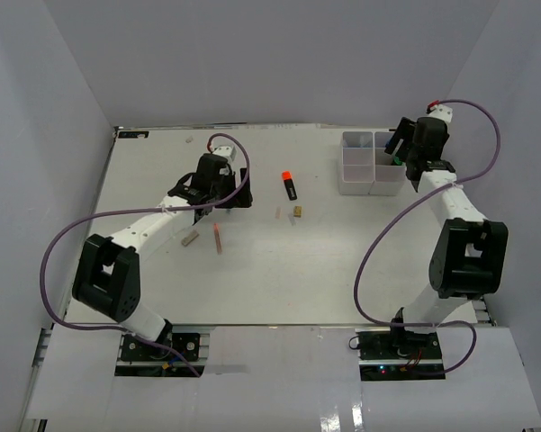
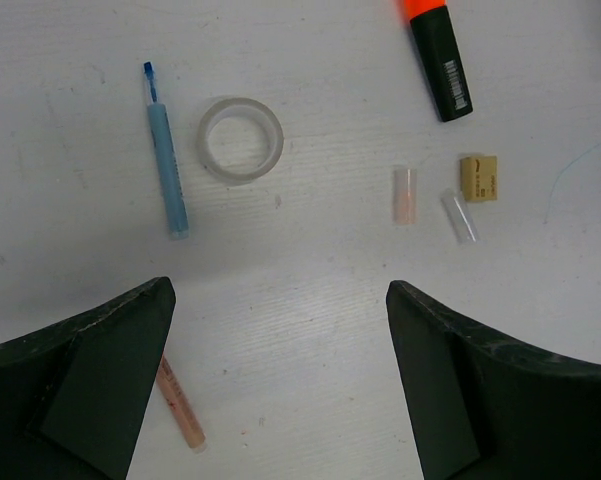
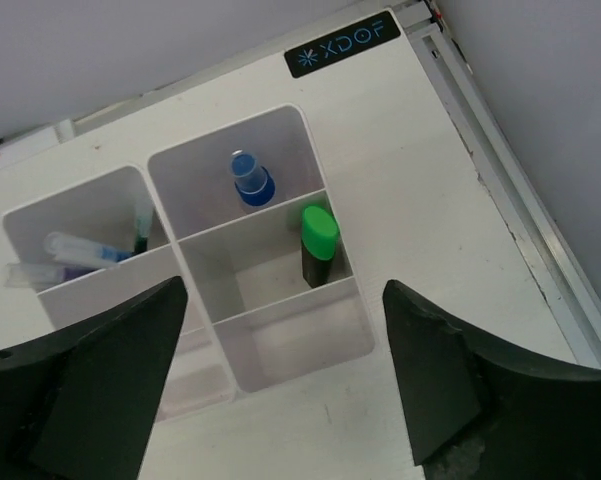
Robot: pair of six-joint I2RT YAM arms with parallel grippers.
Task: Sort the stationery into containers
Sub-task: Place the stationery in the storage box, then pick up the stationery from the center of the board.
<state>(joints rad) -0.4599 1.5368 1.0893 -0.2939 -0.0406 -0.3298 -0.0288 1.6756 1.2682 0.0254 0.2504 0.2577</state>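
Note:
The left gripper grabs the black marker by its black body near the uncapped end [image 1: 291,193] [image 2: 449,86] next, which leaves the orange-red cap free for handover to my right gripper.
My left gripper [image 2: 280,292] is open and empty above the table; it shows in the top view [image 1: 223,198]. Ahead of it lie a thin blue pen [image 2: 166,155], a clear tape ring [image 2: 241,139], a black marker with an orange-red cap [image 2: 438,55], a tan block [image 2: 478,177], a short pink tube [image 2: 406,195] and a clear tube [image 2: 459,215]. A pink stick [image 2: 180,402] lies by its left finger. My right gripper [image 3: 285,292] is open and empty over the two white containers [image 1: 371,162]. The right box [image 3: 352,285] holds a blue-capped bottle [image 3: 251,179] and a green-capped marker [image 3: 318,243].
The left box [image 3: 25,215] holds pens [image 3: 80,250]. In the top view the orange-capped marker [image 1: 290,185], tan block [image 1: 298,211], pink stick [image 1: 218,239] and a pale block [image 1: 189,238] lie mid-table. Grey walls enclose the table; a metal rail [image 3: 525,230] runs along the right edge.

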